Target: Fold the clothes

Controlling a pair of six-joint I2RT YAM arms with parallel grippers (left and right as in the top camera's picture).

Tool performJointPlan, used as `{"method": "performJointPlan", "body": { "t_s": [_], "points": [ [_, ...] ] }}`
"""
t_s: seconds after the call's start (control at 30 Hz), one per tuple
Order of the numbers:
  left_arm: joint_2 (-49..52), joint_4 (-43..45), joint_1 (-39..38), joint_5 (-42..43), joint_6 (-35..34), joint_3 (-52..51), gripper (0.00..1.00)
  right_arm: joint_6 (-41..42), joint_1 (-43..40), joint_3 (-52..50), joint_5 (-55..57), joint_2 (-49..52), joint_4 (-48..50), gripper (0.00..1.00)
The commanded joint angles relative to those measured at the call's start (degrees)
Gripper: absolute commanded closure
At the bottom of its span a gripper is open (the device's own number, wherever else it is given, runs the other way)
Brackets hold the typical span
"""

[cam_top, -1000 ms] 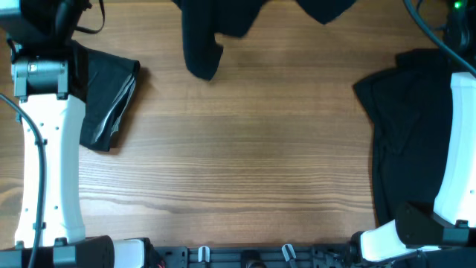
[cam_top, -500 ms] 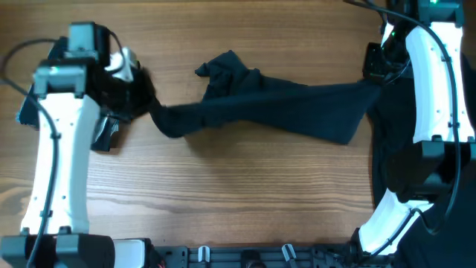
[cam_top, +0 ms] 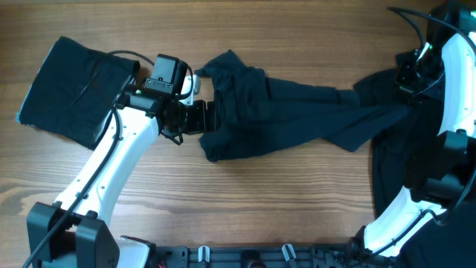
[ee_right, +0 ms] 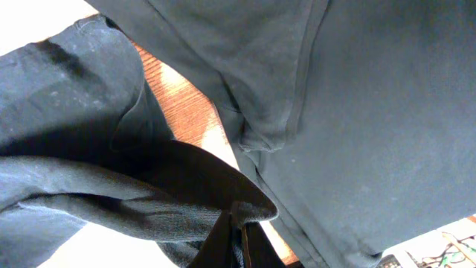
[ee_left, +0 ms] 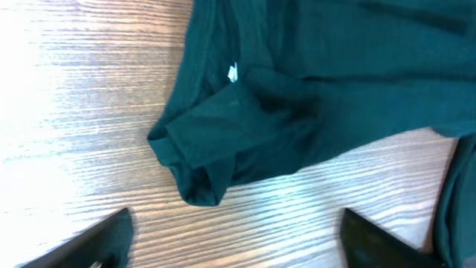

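My left gripper grabs the dark navy shirt by its loose end's near edge next, opposite my right gripper, to stretch it for folding.
A dark navy shirt lies crumpled and stretched across the middle of the table. Its left end, with a tiny white mark, rests on the wood just ahead of my left gripper. That gripper is open, with only bare wood between its fingers. My right gripper is shut on a bunched fold of the shirt's right end, near the table's right edge. Another of the clothes lies folded flat at the far left.
A loose heap of dark garments covers the right side of the table under the right arm. Bare wooden tabletop runs along the front. Cables hang at the top right corner.
The left gripper has opened and let go of the shirt's left end, which now lies on the table. The left arm moved right, uncovering the folded garment. The shirt shifted right.
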Motion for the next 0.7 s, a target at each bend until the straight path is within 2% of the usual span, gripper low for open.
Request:
{"method": "performJointPlan", "body": {
  "t_s": [0.0,0.1,0.17,0.3,0.47,0.57,0.67],
  "points": [
    [0.28,-0.26,-0.59,-1.4,-0.15,-0.96,0.08,-1.2,0.31,-0.15,0.66,-0.07,0.63,0.96],
    [2.36,3.89,-2.45,-1.38,-0.13,-5.18,0.26,-1.16,0.31,-0.15,0.39,-0.07,0.83,0.96],
    [4.44,6.14,-4.02,-1.38,0.0,-6.88,0.29,-1.18,0.31,-0.15,0.28,-0.04,0.83,0.96],
    [11.96,10.91,-9.79,-1.42,0.28,-7.61,0.44,-1.18,0.31,-0.15,0.28,-0.04,1.01,0.96],
    [15.23,11.15,-10.99,-2.49,0.28,-7.61,0.46,-1.18,0.31,-0.15,0.31,-0.04,1.01,0.96],
    [15.13,9.99,-11.02,-6.16,0.28,-7.61,0.48,-1.18,0.31,-0.15,0.31,-0.04,1.07,0.96],
    [14.93,9.14,-11.02,-8.52,0.28,-7.61,0.43,-1.18,0.31,-0.15,0.28,-0.07,1.2,0.96]
  ]
}}
